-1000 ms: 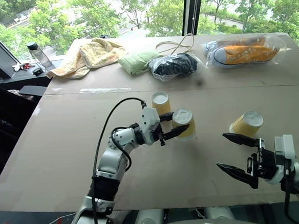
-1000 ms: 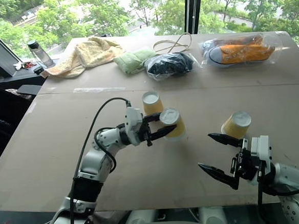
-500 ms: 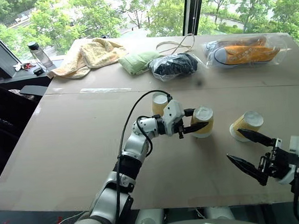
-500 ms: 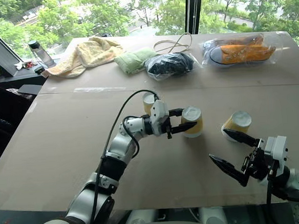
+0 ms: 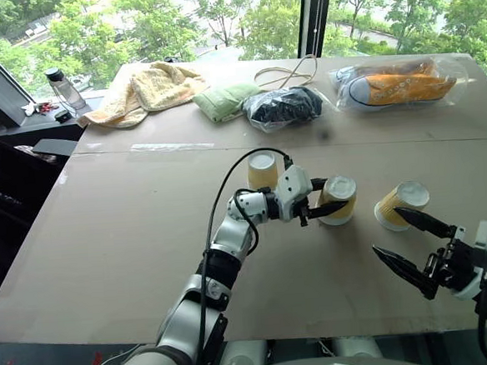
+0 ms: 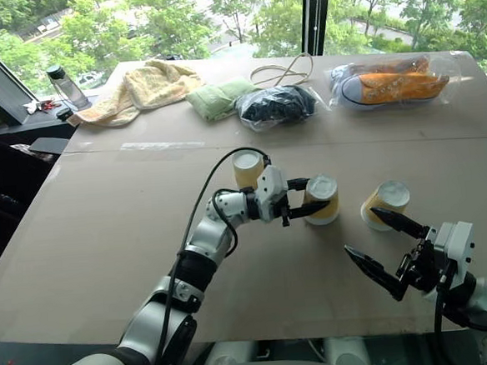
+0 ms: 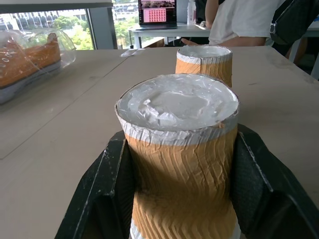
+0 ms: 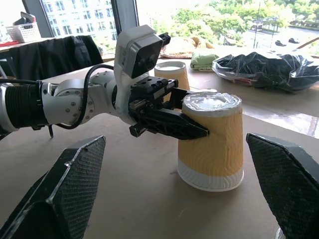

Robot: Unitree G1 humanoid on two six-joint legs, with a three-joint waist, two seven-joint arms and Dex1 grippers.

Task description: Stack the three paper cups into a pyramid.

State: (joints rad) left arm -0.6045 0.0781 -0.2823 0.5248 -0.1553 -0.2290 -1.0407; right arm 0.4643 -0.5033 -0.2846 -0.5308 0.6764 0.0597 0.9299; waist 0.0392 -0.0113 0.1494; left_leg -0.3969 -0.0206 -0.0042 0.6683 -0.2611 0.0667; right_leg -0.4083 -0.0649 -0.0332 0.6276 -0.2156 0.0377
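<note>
The held cup's lower rim sits on the tabletop between the other cups, so the cup would stay there and the robot's left gripper needs to open.
Three yellow-tan paper cups stand upside down on the brown table. My left gripper reaches in from the left and is shut on the middle cup, whose rim rests on the table in the right wrist view. Behind my left wrist stands a second cup. The third cup is to the right of the held one, a small gap apart. My right gripper hovers open near the table's front edge, one fingertip just in front of the third cup and not touching it.
Along the far side of the table lie a yellow towel, a green cloth, a black bag, a looped cord and bagged orange shoes. A bottle stands at the far left.
My left gripper has carried its cup to the right, away from the rear cup and closer to the right-hand cup. My right gripper has drifted slightly right, still open.
</note>
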